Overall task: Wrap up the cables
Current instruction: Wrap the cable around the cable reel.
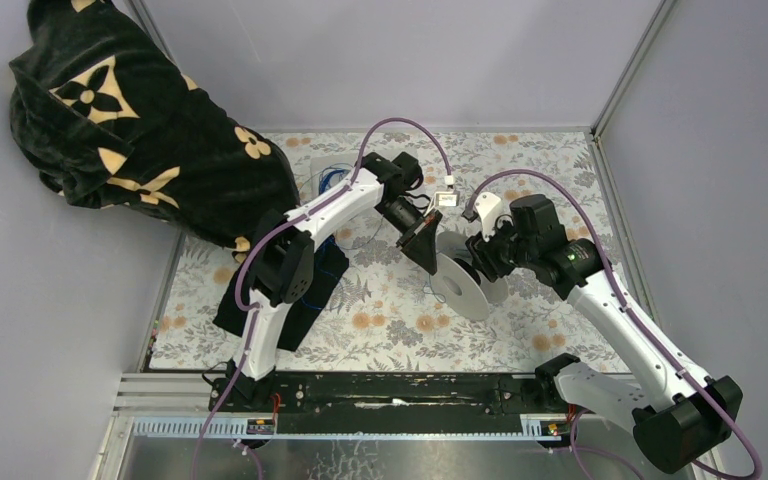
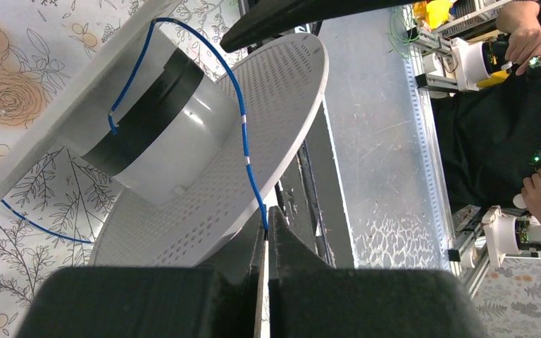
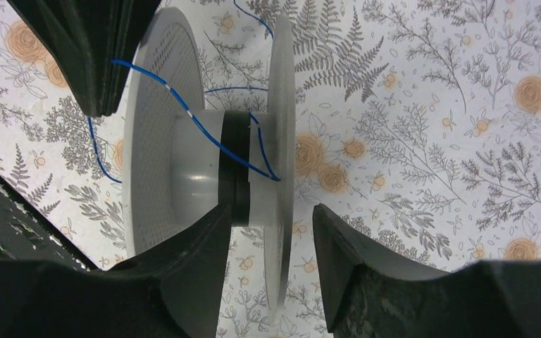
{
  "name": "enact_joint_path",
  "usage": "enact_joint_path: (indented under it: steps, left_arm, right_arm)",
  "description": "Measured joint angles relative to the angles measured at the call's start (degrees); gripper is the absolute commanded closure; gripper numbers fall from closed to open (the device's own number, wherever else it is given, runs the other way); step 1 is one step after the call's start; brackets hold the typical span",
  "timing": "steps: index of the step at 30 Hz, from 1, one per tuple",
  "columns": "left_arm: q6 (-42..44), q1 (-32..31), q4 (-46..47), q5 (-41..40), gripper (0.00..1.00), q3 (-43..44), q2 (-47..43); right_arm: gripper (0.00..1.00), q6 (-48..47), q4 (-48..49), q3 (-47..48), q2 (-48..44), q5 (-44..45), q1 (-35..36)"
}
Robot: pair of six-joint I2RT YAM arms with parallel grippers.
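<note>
The fingers are still short of where the blue cable meets the solid edge, so closing now would miss. My right gripper should first move about 3 cm outward and about 2 cm to the left, then close there.
A white spool with two flanges and a black band on its hub stands on edge on the floral mat. A thin blue cable runs from the hub, over the perforated flange, into my left gripper. That gripper is shut on the cable just left of the spool. My right gripper is open and straddles the spool's solid flange; its left finger sits by the hub, its right finger apart from the flange. The cable crosses the hub loosely. More blue cable lies at the back.
A black patterned garment hangs over the mat's back left corner. A dark cloth lies by the left arm. A small white connector sits on the left arm's wrist camera. A black rail runs along the near edge. Walls and frame posts enclose the mat.
</note>
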Motion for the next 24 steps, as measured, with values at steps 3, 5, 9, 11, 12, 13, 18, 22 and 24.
enact_joint_path:
  steps: [3, 5, 9, 11, 12, 13, 18, 22, 24]
  left_arm:
    - [-0.59, 0.00, -0.02, 0.00, 1.00, 0.11, 0.09]
    - [-0.94, -0.02, 0.00, 0.00, 1.00, 0.24, 0.09]
    - [-1.29, -0.02, -0.02, -0.02, 1.00, 0.24, 0.09]
    - [-1.40, -0.02, -0.02, -0.02, 1.00, 0.24, 0.09]
    - [-1.44, 0.00, -0.04, -0.02, 1.00, 0.24, 0.09]
    - [-1.46, -0.02, -0.02, 0.00, 1.00, 0.24, 0.09]
    - [-1.51, 0.00, -0.04, 0.00, 1.00, 0.26, 0.31]
    - [-1.70, -0.02, -0.15, 0.00, 1.00, 0.74, 0.92]
    - [-1.86, -0.02, -0.15, 0.00, 1.00, 0.96, 1.07]
  right_arm:
    - [0.45, -0.07, 1.55, 0.00, 0.15, -0.74, 0.00]
    - [0.44, -0.20, 2.69, -0.02, 0.63, -1.46, 0.00]
    - [0.44, -0.26, 4.90, -0.15, 2.14, -2.54, 0.00]
    - [0.44, -0.35, 6.08, -0.33, 2.80, -2.89, 0.00]
    - [0.44, -0.39, 6.58, -0.44, 3.02, -2.91, 0.00]
    - [0.44, -0.42, 6.88, -0.50, 3.30, -2.93, 0.00]
    - [0.47, -0.66, 8.98, -1.60, 3.89, -2.95, 0.00]
    - [0.51, -1.11, 10.80, -3.15, 3.89, -2.95, 0.00]
    - [0.56, -1.31, 11.26, -3.63, 3.89, -2.97, 0.00]
